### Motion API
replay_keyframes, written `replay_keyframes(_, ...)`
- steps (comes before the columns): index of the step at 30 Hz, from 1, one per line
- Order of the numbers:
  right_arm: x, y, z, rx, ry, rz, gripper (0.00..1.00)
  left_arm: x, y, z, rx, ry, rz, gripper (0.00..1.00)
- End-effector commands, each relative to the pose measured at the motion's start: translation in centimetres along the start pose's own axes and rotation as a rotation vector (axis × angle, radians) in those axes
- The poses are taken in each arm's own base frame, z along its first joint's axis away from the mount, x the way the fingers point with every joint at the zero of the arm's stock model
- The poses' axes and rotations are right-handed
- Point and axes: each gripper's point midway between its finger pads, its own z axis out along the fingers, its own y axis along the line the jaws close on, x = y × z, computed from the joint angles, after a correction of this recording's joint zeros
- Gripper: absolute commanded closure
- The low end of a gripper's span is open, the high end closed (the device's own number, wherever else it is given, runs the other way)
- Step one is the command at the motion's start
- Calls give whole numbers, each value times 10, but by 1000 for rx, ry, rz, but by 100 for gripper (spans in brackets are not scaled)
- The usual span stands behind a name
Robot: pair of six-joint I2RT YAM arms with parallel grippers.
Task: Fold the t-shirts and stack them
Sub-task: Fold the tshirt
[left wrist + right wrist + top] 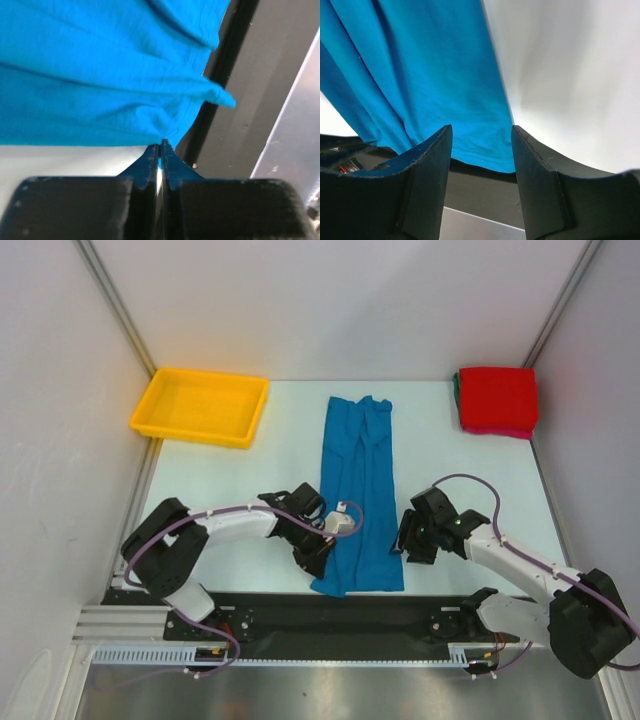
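My right gripper grabs the blue t-shirt's near hem corner next, opposite my left gripper's pinch, to fold the blue t-shirt evenly outward.
A bright blue t-shirt (358,490) lies folded into a long narrow strip down the middle of the table. Its near end reaches the table's front edge. My left gripper (316,556) is at the strip's near left edge. In the left wrist view, the left gripper (161,146) is shut on a pinch of the blue t-shirt (100,65). My right gripper (404,540) stands open beside the strip's near right edge. The right wrist view shows the right gripper (481,132) with nothing between its fingers and the shirt's hem (485,155) just beyond. A folded red t-shirt (497,398) tops a stack at the back right, with green and pink edges under it.
A yellow plastic tray (200,405) sits at the back left. A black strip (350,610) runs along the table's near edge, just past the blue shirt's hem. White walls enclose the table on three sides.
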Motion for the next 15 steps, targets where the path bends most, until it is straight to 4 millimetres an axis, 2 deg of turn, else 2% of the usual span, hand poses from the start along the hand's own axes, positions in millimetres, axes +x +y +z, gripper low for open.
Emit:
replay_keyframes(1, -3, 3, -7, -9, -15, -12, 44, -14, -25, -13, 70, -93, 2, 76)
replay_keyframes(5, 1, -4, -6, 13, 3, -9, 42, -22, -25, -35, -4, -150, 39, 31)
replay_keyframes(8, 11, -19, -3, 66, 50, 6, 42, -34, -15, -61, -148, -187, 130, 32)
replay_keyframes(9, 15, -19, -3, 59, 68, 6, 42, -39, -2, -72, -254, -188, 173, 33)
replay_keyframes(10, 17, -19, -3, 55, 77, 8, 43, -39, -1, -74, -313, -176, 251, 34)
replay_keyframes(11, 21, -19, -2, 50, 89, 8, 43, -44, 3, -81, -382, -182, 424, 34)
replay_keyframes(12, 25, -17, -1, 37, 103, 11, 44, -29, 11, -71, -420, -127, 494, 34)
replay_keyframes(13, 28, -16, 1, 33, 114, 14, 44, -26, 15, -63, -479, -72, 637, 37)
replay_keyframes(15, 36, -16, 3, 23, 150, 24, 47, 1, 16, -40, -459, 46, 754, 37)
